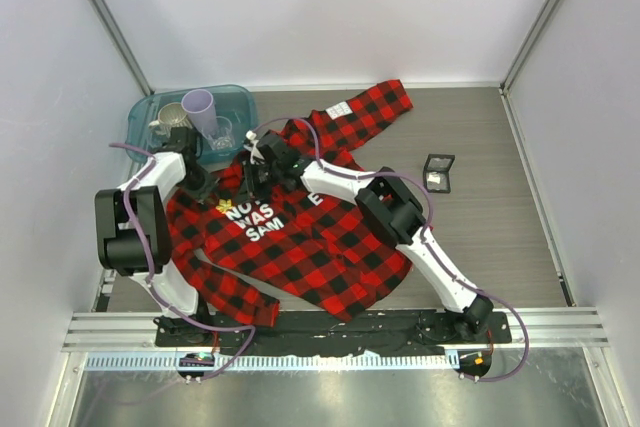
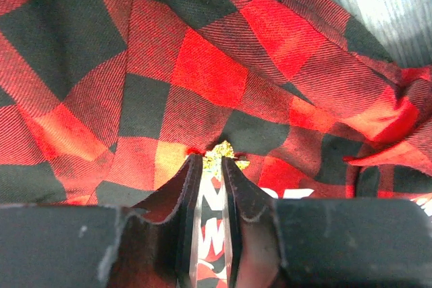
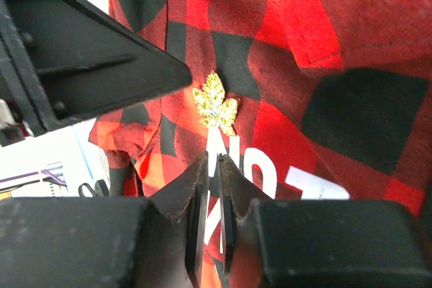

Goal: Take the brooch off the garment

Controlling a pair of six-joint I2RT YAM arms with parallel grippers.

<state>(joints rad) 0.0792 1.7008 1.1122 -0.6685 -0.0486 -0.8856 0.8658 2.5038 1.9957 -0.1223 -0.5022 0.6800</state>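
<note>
I would bring my right gripper up empty if I lifted it now, and the brooch would stay on the garment, because the gripper's closed fingers are on the letter below the brooch.
The red-and-black plaid garment lies spread on the table, white letters up. The gold leaf-shaped brooch is pinned just above the letters. In the left wrist view the left gripper has its jaws drawn to a narrow gap, with the brooch lying just beyond its tips. In the right wrist view the whole brooch shows, with the left gripper's black finger near its upper left edge. The right gripper is shut and empty, with its tips on the white letter N just below the brooch.
A teal tub with a purple cup and other cups stands at the back left. A small black box lies to the right of the garment. One sleeve reaches the back wall, with a white label on it.
</note>
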